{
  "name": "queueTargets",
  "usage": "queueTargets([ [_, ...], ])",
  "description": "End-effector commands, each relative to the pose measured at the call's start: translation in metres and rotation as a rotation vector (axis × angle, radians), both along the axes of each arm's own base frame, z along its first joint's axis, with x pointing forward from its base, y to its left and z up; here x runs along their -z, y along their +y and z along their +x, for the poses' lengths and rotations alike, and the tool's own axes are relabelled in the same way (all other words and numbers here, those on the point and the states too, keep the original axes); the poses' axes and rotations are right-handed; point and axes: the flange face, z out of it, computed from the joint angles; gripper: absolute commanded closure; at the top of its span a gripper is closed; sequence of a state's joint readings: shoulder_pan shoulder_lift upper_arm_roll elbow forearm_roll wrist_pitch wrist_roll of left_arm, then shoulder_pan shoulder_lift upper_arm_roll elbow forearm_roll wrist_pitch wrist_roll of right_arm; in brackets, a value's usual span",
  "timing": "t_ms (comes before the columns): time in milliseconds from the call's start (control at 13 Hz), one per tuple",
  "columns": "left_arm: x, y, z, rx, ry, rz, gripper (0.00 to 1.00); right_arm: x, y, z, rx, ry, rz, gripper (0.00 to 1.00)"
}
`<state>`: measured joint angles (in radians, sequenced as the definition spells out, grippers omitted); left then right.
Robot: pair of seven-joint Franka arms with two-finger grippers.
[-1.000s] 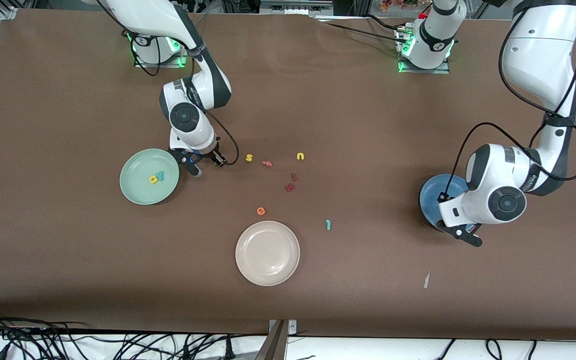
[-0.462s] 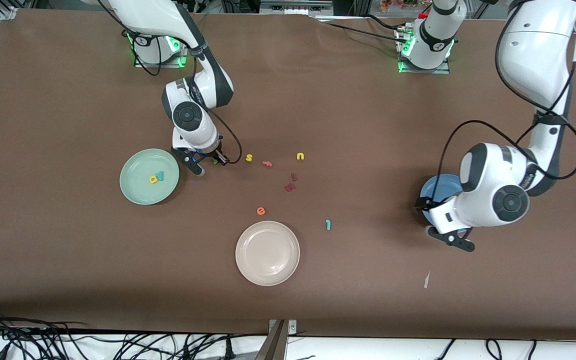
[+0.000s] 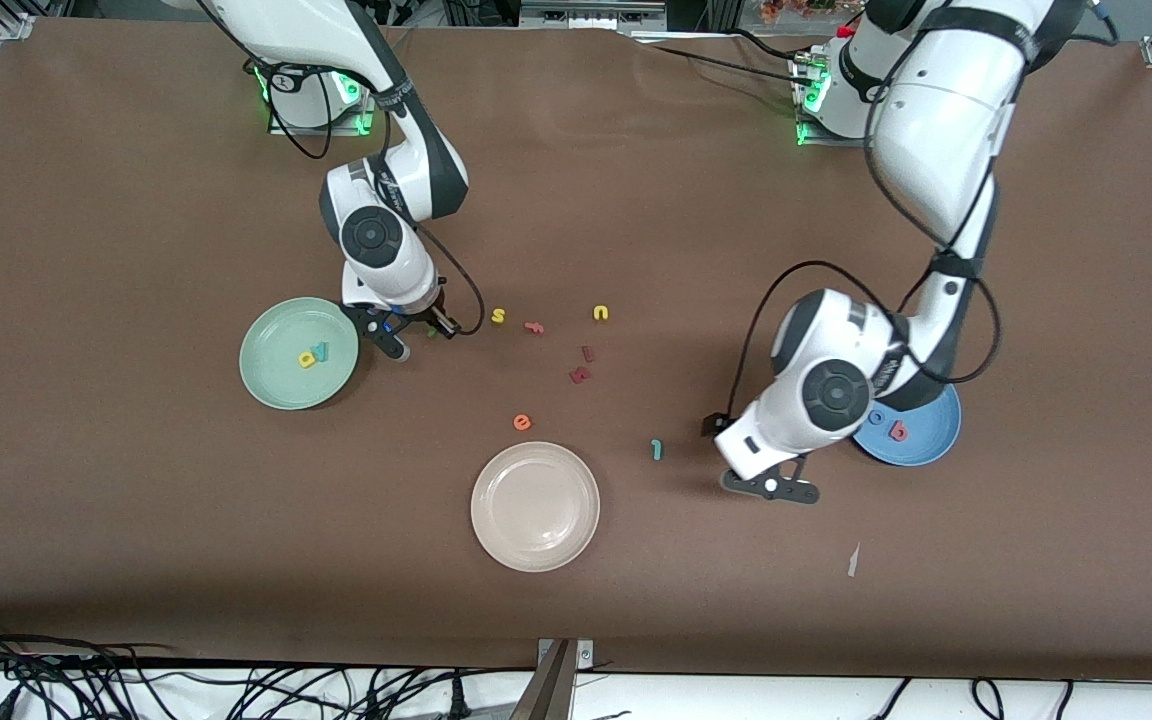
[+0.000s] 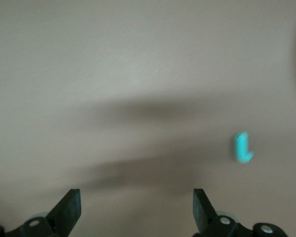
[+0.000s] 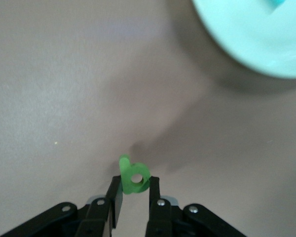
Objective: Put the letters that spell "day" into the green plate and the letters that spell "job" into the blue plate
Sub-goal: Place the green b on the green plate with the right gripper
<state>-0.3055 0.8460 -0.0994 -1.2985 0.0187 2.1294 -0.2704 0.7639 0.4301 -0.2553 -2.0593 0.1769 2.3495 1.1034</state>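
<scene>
The teal "j" should be grabbed next by its straight stem [image 3: 657, 446] with my left gripper, so that I can spell "job" in the blue plate [image 3: 926, 450].
My right gripper [image 3: 419, 335] is shut on the green "d" [image 5: 133, 178], low over the table beside the green plate [image 3: 276, 380]. That plate holds the yellow "a" [image 3: 307, 357] and the teal "y" [image 3: 321, 350]. My left gripper [image 3: 748, 458] is open and empty, between the teal "j" [image 3: 655, 450] and the blue plate [image 3: 926, 450]. The "j" [image 4: 242, 147] lies flat on the table, apart from the left fingers. In the blue plate lie the salmon "b" [image 3: 898, 431] and the blue "o" [image 3: 876, 417], partly under the left arm.
A cream plate [image 3: 535, 506] sits nearer the front camera, mid-table. Loose letters lie between the arms: yellow "s" [image 3: 498, 316], salmon "f" [image 3: 534, 327], yellow "u" [image 3: 601, 313], two dark red letters [image 3: 579, 375], orange "e" [image 3: 522, 422]. A white scrap [image 3: 852, 560] lies near the front edge.
The left gripper opened and swung off the blue plate toward the "j", uncovering the "b" and "o". The right gripper closed on the green "d".
</scene>
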Motion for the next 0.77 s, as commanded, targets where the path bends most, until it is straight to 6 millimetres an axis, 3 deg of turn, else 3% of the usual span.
queueTargets([
  [0,0.011,-0.036,0.007,-0.109,-0.053,-0.033,0.0,-0.057,-0.051,0.014,-0.071,0.053,-0.022,1.0],
  [154,0.023,-0.063,-0.004,-0.144,-0.068,-0.031,0.0,-0.081,-0.11,0.022,-0.147,0.117,-0.032,1.0],
  [308,0.039,-0.077,-0.011,-0.141,-0.089,-0.017,0.0,-0.076,-0.17,0.032,-0.26,0.155,-0.03,1.0],
  [538,0.047,-0.091,-0.016,-0.137,-0.114,0.008,0.02,-0.034,-0.212,0.038,-0.348,0.142,-0.059,1.0],
  [692,0.052,-0.092,-0.014,-0.135,-0.122,0.014,0.06,-0.015,-0.214,0.037,-0.355,0.146,-0.08,1.0],
])
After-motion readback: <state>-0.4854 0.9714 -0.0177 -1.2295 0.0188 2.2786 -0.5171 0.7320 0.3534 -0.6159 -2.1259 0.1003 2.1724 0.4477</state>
